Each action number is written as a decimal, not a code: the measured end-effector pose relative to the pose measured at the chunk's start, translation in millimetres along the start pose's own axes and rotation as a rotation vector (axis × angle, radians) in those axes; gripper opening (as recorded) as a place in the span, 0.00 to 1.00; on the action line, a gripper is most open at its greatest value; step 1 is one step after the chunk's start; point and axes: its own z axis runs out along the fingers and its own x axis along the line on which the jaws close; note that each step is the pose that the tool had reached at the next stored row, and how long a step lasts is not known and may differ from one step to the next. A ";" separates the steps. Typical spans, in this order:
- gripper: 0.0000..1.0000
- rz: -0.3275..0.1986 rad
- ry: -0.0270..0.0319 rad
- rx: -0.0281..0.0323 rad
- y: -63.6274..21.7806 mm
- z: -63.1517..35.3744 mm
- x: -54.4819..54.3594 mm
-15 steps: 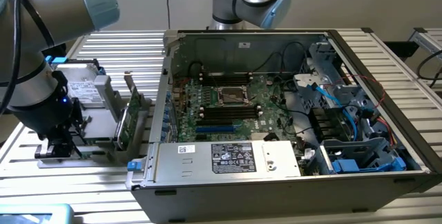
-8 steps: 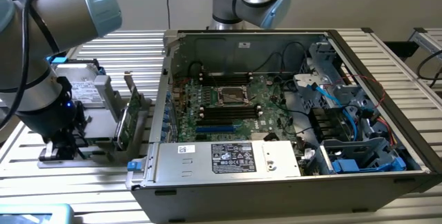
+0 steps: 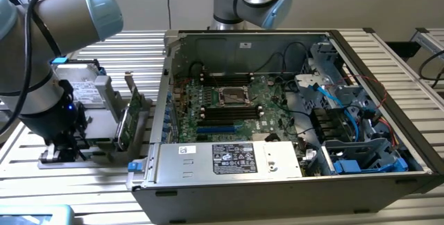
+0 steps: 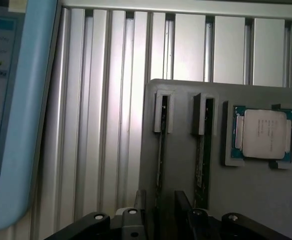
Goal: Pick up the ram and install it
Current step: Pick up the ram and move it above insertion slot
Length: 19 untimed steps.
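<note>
A grey holder post (image 4: 170,112) hugs the ram's end, so the robot's gripper should next pick up the ram by the bare middle of its upper edge (image 4: 157,211) to install it.
The ram (image 4: 160,150) is a thin green stick standing on edge in a slot of the grey holder (image 4: 245,190). An identical second stick (image 4: 201,155) stands in the neighbouring slot. My gripper (image 4: 159,207) hovers just above the holder, open, with one dark finger on each side of the ram's near end and apart from it. In the exterior view the gripper (image 3: 62,149) hangs low over the holder (image 3: 97,157) at that view's left, beside the open computer case (image 3: 277,183). The motherboard's black memory slots (image 3: 229,111) lie inside the case.
A processor chip (image 4: 263,132) sits in a pocket of the holder beyond the second stick. A green expansion card (image 3: 129,116) and a hard drive (image 3: 83,87) stand between my arm and the case wall. A light-blue framed screen (image 4: 11,125) lies on the slatted aluminium table.
</note>
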 end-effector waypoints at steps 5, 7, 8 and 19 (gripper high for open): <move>0.35 0.000 0.0002 -0.0004 0.7 4.0 -0.9; 0.28 0.000 0.0003 -0.0008 0.8 4.2 -0.9; 0.22 0.000 0.0005 -0.0013 0.8 4.1 -1.0; 0.13 0.001 -0.0002 -0.0085 2.7 -39.8 -1.5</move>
